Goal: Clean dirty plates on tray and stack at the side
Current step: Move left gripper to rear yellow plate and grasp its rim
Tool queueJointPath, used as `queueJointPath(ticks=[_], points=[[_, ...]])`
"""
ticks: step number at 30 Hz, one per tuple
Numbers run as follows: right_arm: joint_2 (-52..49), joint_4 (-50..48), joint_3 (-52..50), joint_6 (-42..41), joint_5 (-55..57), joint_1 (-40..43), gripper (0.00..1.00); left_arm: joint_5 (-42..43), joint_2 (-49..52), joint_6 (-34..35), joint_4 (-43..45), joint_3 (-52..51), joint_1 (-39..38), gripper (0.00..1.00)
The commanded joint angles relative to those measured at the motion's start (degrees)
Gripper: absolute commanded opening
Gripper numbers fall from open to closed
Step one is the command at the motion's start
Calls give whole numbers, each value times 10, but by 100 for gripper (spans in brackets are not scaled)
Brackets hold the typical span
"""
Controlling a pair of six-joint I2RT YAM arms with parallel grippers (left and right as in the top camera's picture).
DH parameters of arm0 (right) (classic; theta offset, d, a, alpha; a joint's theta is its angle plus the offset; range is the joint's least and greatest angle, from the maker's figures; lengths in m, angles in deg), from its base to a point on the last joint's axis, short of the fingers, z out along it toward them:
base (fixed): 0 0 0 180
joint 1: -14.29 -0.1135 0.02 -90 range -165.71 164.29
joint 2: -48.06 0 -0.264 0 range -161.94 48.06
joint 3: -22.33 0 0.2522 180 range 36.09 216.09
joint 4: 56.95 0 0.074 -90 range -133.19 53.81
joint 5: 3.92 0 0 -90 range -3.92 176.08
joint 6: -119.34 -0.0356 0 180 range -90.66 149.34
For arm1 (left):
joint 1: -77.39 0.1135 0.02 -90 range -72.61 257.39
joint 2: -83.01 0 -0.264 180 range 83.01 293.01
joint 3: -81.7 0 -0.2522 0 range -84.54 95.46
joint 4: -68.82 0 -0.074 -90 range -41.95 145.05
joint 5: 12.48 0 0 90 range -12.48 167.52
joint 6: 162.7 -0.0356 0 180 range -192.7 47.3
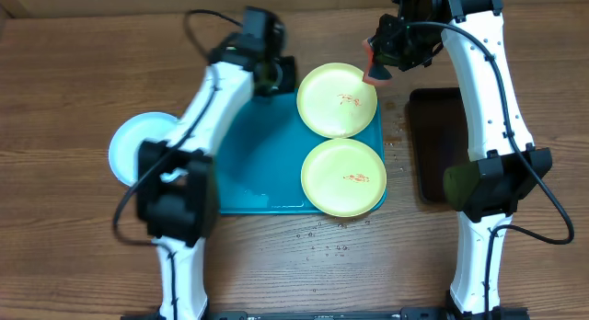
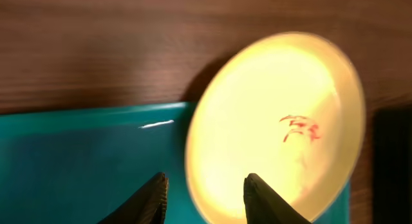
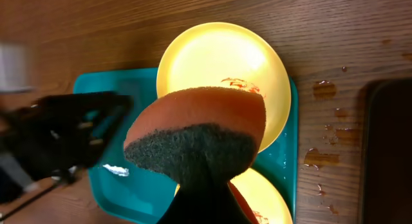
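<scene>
Next, the left gripper grabs the far plate's rim (image 1: 300,99) opposite the sponge, which leaves the plate's smeared side free to clean, then stack.
Two yellow-green plates lie on the turquoise tray (image 1: 258,173): the far plate (image 1: 337,99) and the near plate (image 1: 343,177), each with red smears. The pale blue-white plate (image 1: 129,145) lies on the table left of the tray. My left gripper (image 1: 276,76) is open at the tray's far edge, beside the far plate's left rim (image 2: 277,121); its jaws (image 2: 205,193) hold nothing. My right gripper (image 1: 379,67) is shut on the red-and-grey sponge (image 3: 196,130), held above the far plate's right rim (image 3: 219,56).
A glossy black tray (image 1: 437,145) lies right of the turquoise tray. Water drops dot the wood between them (image 1: 394,136) and in front of the tray (image 1: 322,237).
</scene>
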Motion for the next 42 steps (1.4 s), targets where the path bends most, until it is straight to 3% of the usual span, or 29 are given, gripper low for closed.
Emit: queueJointPath(ticks=[1, 20, 34, 42], points=[[5, 3, 8, 3, 0, -2, 4, -31, 41, 30, -8, 36, -26, 41], [5, 8, 8, 5, 11, -2, 4, -79, 85, 54, -30, 36, -37, 35], [5, 10, 8, 5, 11, -2, 4, -183, 85, -30, -202, 161, -29, 39], [5, 10, 8, 5, 11, -2, 4, -142, 85, -1, -246, 163, -28, 45]])
